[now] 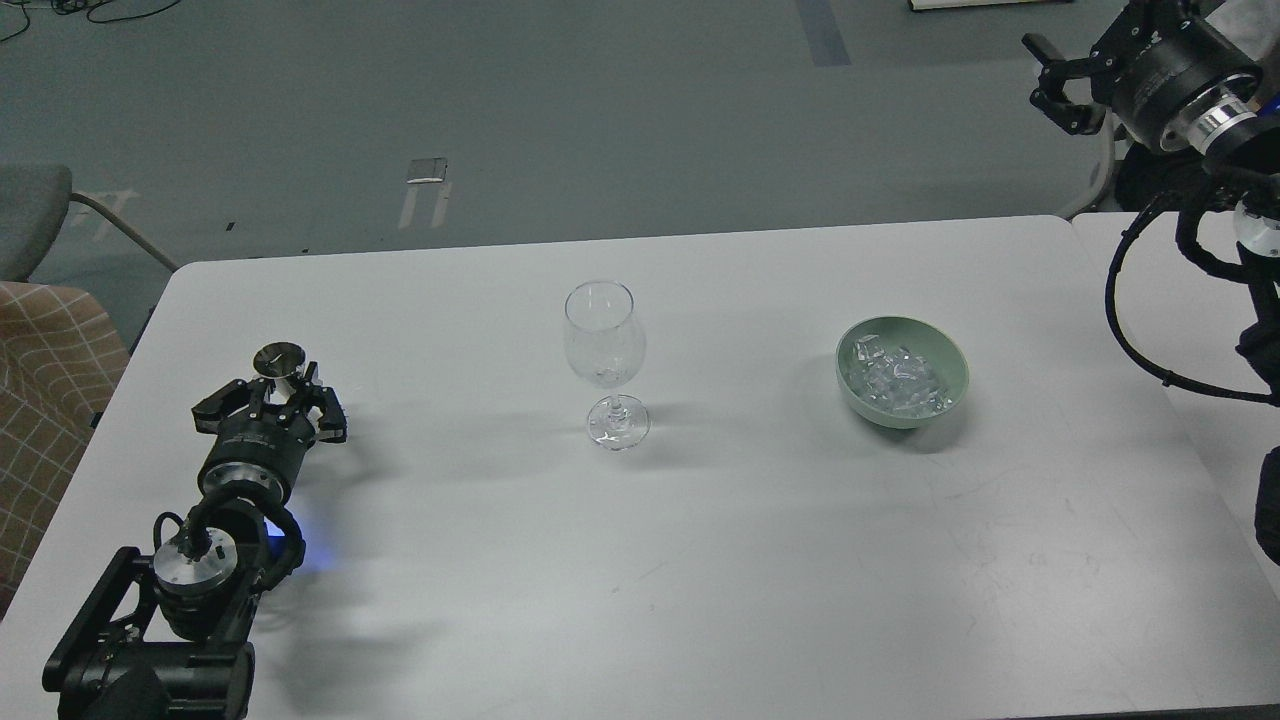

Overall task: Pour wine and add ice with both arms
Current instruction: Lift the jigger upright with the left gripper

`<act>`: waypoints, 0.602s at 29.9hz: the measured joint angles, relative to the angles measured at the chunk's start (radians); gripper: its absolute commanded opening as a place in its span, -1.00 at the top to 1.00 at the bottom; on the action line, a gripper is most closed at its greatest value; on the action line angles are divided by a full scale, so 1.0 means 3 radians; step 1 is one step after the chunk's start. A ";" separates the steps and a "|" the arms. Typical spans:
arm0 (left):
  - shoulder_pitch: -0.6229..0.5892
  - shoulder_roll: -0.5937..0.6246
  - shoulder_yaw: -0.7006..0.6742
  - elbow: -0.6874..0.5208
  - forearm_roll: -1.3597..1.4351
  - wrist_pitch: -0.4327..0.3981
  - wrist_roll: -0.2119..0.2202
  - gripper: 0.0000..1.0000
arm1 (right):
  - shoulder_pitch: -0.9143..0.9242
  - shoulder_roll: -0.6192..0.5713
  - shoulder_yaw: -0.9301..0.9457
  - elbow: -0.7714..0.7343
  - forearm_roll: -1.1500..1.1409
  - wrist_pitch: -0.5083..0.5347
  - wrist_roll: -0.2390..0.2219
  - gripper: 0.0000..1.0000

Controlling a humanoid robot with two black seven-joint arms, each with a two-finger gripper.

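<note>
Next, my left gripper picks up the small silver conical measuring cup by its body [283,379] to pour the wine into the glass [603,345].
A clear stemmed wine glass [603,345] stands upright at the middle of the white table [640,560]. I see no clear pool of wine in it, only glints low in its bowl. A pale green bowl [950,365] to its right holds several pieces of ice [900,380]. A small metal cup [280,360] is at the left of the table. My left gripper [272,405] sits low over the table, holding the cup between its fingers. My right gripper [1055,80] is raised at the top right, beyond the table's far corner, open and empty.
A grey chair [35,215] and a checked brown cloth [50,400] lie beyond the table's left edge. A second white table [1140,270] adjoins on the right, under my right arm's looping cable [1125,320].
</note>
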 measured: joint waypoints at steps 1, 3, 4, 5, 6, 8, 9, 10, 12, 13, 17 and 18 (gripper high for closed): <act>-0.0001 0.0000 -0.0001 0.0000 0.0000 -0.0001 -0.0002 0.44 | 0.0000 -0.0002 0.0000 0.0000 0.0000 0.0000 0.0000 -1.00; -0.0002 0.0000 -0.0007 0.0000 0.0000 -0.0003 -0.0003 0.50 | 0.0000 -0.0005 0.0000 0.0001 0.0000 0.0000 0.0000 -1.00; -0.0004 0.0000 -0.0016 0.0000 0.0000 -0.0006 -0.0003 0.50 | 0.0000 -0.0006 0.0000 0.0003 0.0000 0.0000 0.0001 -1.00; -0.0006 0.0000 -0.0034 0.0000 -0.0007 -0.0007 -0.0003 0.50 | 0.0000 -0.0008 0.0000 0.0004 0.0000 0.0000 0.0003 -1.00; -0.0007 0.0000 -0.0051 -0.0004 -0.0022 -0.0007 -0.0003 0.50 | 0.0000 -0.0013 0.0000 0.0005 0.0000 0.0000 0.0003 -1.00; -0.0013 0.0000 -0.0073 -0.0022 -0.0060 -0.0007 -0.0003 0.52 | -0.0003 -0.0027 0.0000 0.0005 0.0000 0.0000 0.0003 -1.00; -0.0015 0.0003 -0.0080 -0.0033 -0.0077 -0.0007 -0.0003 0.52 | -0.0004 -0.0036 0.0000 0.0006 0.0000 0.0000 0.0003 -1.00; -0.0015 0.0007 -0.0085 -0.0047 -0.0094 -0.0007 -0.0003 0.52 | -0.0005 -0.0045 0.0000 0.0006 0.0000 0.0000 0.0003 -1.00; -0.0015 0.0016 -0.0097 -0.0100 -0.0120 -0.0010 -0.0003 0.53 | -0.0005 -0.0053 0.0000 0.0006 0.0000 0.0000 0.0003 -1.00; -0.0016 0.0021 -0.0105 -0.0129 -0.0126 -0.0011 -0.0005 0.53 | -0.0005 -0.0054 0.0000 0.0006 0.0000 0.0000 0.0003 -1.00; -0.0017 0.0022 -0.0191 -0.0313 -0.0136 -0.0018 -0.0014 0.58 | -0.0005 -0.0055 0.0004 0.0009 0.0000 0.0000 0.0000 -1.00; -0.0017 0.0015 -0.0211 -0.0360 -0.0137 -0.0018 -0.0023 0.58 | -0.0005 -0.0055 0.0004 0.0010 0.0000 0.0000 0.0000 -1.00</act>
